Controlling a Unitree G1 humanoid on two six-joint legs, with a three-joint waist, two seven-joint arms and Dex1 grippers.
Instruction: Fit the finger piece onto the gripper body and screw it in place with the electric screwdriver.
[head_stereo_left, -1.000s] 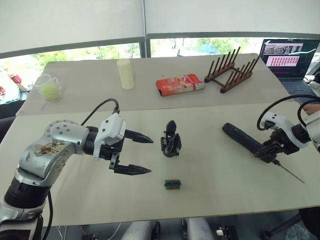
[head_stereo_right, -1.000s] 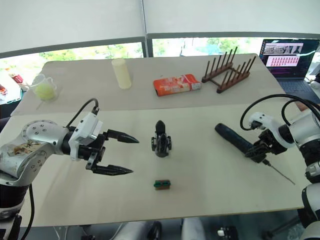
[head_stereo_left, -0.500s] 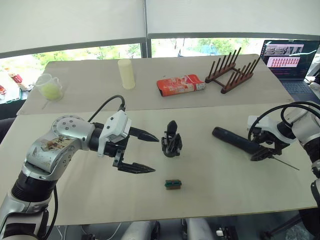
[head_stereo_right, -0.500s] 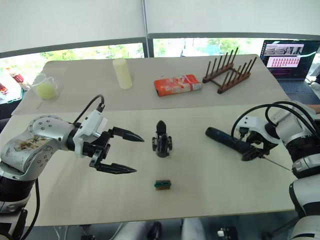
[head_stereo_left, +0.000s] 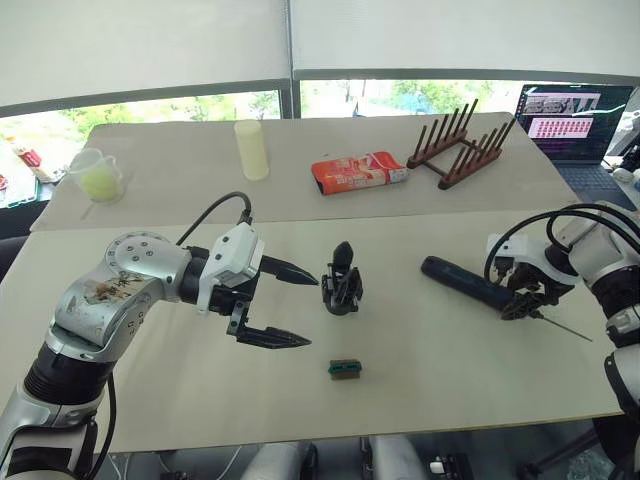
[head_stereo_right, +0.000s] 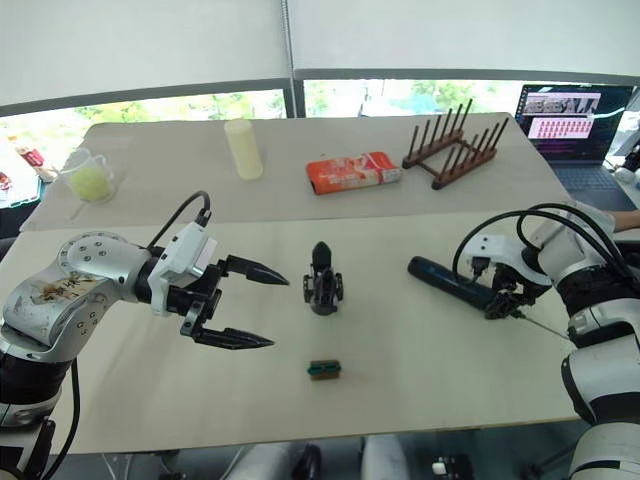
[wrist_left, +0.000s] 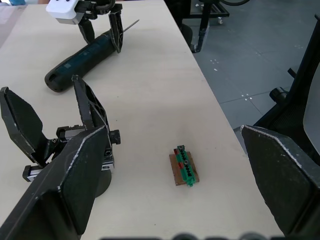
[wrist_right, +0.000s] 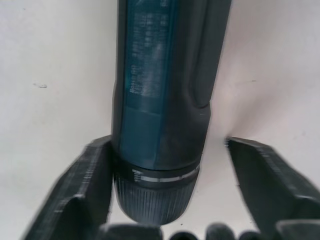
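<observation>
Next, my right gripper grabs the electric screwdriver by its ribbed collar (head_stereo_left: 512, 302) to screw the finger piece onto the gripper body (head_stereo_left: 342, 283).
The gripper body (head_stereo_left: 342, 283) stands at the table's middle, two pointed black fingers rising from it. A loose finger piece is out of view. My left gripper (head_stereo_left: 308, 311) hovers open just left of the body, fingertips pointing toward it; in the left wrist view the body (wrist_left: 75, 150) sits beside one finger. The electric screwdriver (head_stereo_left: 462, 283) lies flat to the right, its thin bit pointing toward the right edge. My right gripper (head_stereo_left: 525, 298) is open and straddles its bit end. One finger touches the collar (wrist_right: 155, 192), the other stands apart.
A small green-brown block (head_stereo_left: 345, 369) lies in front of the gripper body. On the far table are a wooden peg rack (head_stereo_left: 458, 142), a red packet (head_stereo_left: 358, 171), a pale yellow cylinder (head_stereo_left: 252, 149) and a measuring cup (head_stereo_left: 98, 175). A laptop (head_stereo_left: 570, 120) sits far right.
My left gripper moved right, closer to the gripper body, then held still. The screwdriver slid a little left and lies flatter, with my right gripper moving along at its bit end.
</observation>
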